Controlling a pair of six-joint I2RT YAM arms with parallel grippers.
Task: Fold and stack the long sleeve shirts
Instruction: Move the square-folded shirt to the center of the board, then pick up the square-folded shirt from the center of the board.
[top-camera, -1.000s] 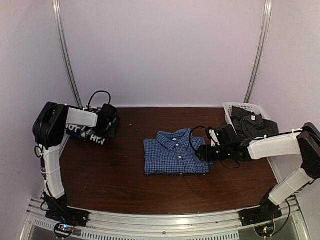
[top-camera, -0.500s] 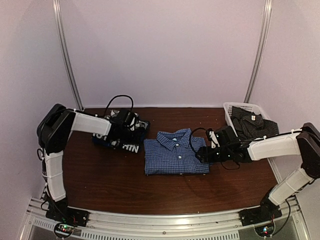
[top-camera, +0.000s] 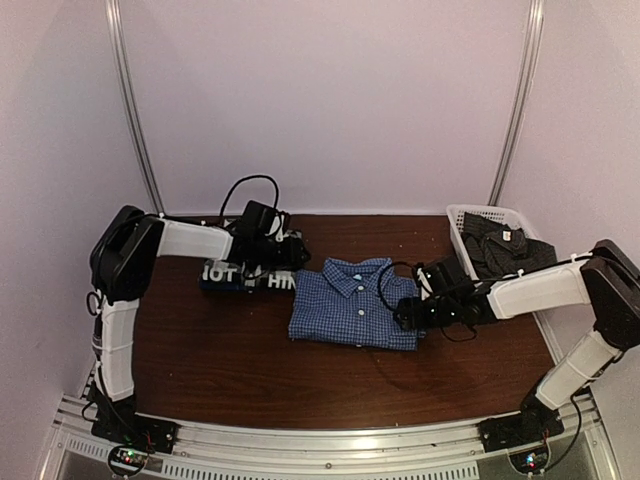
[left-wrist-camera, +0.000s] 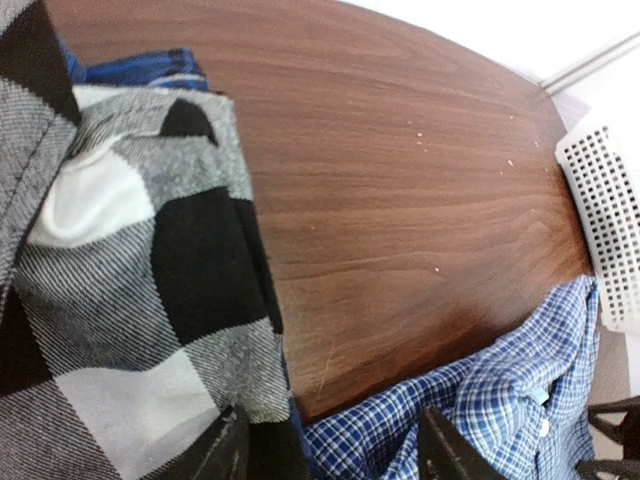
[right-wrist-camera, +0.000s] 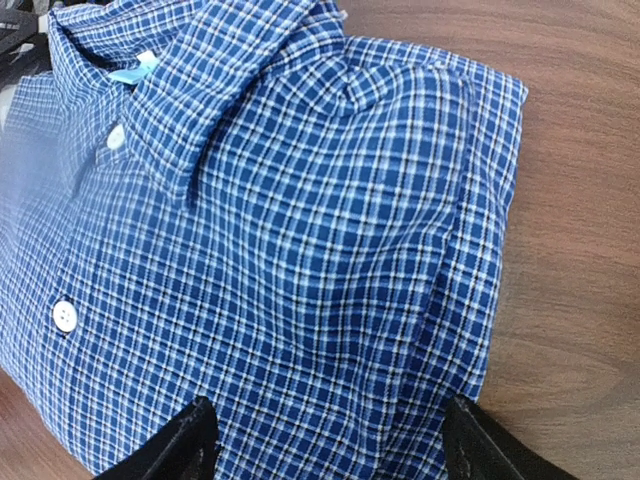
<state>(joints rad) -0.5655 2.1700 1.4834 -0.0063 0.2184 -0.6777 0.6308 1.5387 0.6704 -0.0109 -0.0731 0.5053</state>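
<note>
My right gripper grips the blue check shirt by its side edge farthest from the pile next, to stack the shirt still folded.
A folded blue fine-check shirt (top-camera: 350, 310) lies mid-table, collar toward the back. To its left lies a navy shirt with white letters (top-camera: 238, 277), and a black-and-white plaid shirt (left-wrist-camera: 130, 280) lies on it. My left gripper (top-camera: 288, 255) hangs over that pile's right end. In the left wrist view the left gripper (left-wrist-camera: 335, 455) is open, with the plaid edge by its left finger and the blue check shirt (left-wrist-camera: 500, 400) near its right finger. My right gripper (right-wrist-camera: 330, 445) is open, low over the blue check shirt's (right-wrist-camera: 280, 250) right edge. A dark charcoal shirt (top-camera: 512, 250) fills the basket.
A white perforated basket (top-camera: 480, 215) stands at the back right corner and also shows in the left wrist view as the basket (left-wrist-camera: 610, 230). Bare brown table (top-camera: 250, 370) stretches along the front. Pale walls and two metal poles close in the back.
My left arm swept the navy and plaid pile rightward from the far left until it met the blue check shirt, then its jaws opened. The right arm barely moved.
</note>
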